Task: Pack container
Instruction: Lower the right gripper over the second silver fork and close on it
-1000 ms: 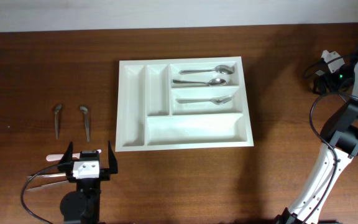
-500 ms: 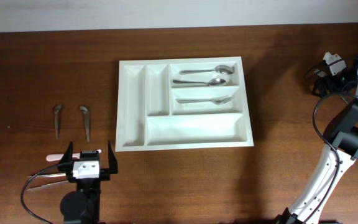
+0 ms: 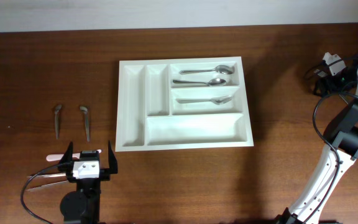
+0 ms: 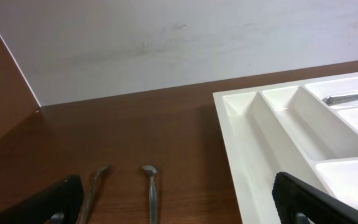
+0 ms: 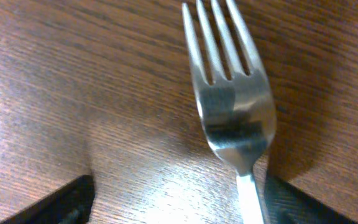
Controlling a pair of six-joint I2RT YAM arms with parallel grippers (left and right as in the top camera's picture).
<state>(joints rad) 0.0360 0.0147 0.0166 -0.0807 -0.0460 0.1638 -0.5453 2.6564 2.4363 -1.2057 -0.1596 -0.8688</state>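
Observation:
Both fingers reach the wood on either side of the silver fork's neck (image 5: 245, 169), so my right gripper should close on the silver fork.
The white container (image 3: 191, 127) lies mid-table, with two spoons (image 3: 207, 81) and a fork in its upper right compartments; its far left corner shows in the left wrist view (image 4: 253, 143). My left gripper (image 3: 91, 160) (image 4: 176, 210) stands open and empty, just left of the container's front corner. Two grey metal utensils (image 3: 57, 119) (image 3: 84, 121) lie ahead of it, also in the left wrist view (image 4: 95, 186) (image 4: 151, 193). In the right wrist view a silver fork (image 5: 232, 118) lies flat on the wood. My right gripper (image 5: 179, 202) is low over it with jaws apart, the fork's neck close to the right finger.
A pink-handled item (image 3: 53, 157) and more metal utensils (image 3: 45, 177) lie beside and under the left arm. The right arm (image 3: 347, 118) reaches to the table's far right edge, its forearm partly cut off in the overhead view. A pale wall (image 4: 166, 43) backs the table.
The right arm's wrist shifted slightly towards the right edge. The left arm, the container and the cutlery have not moved.

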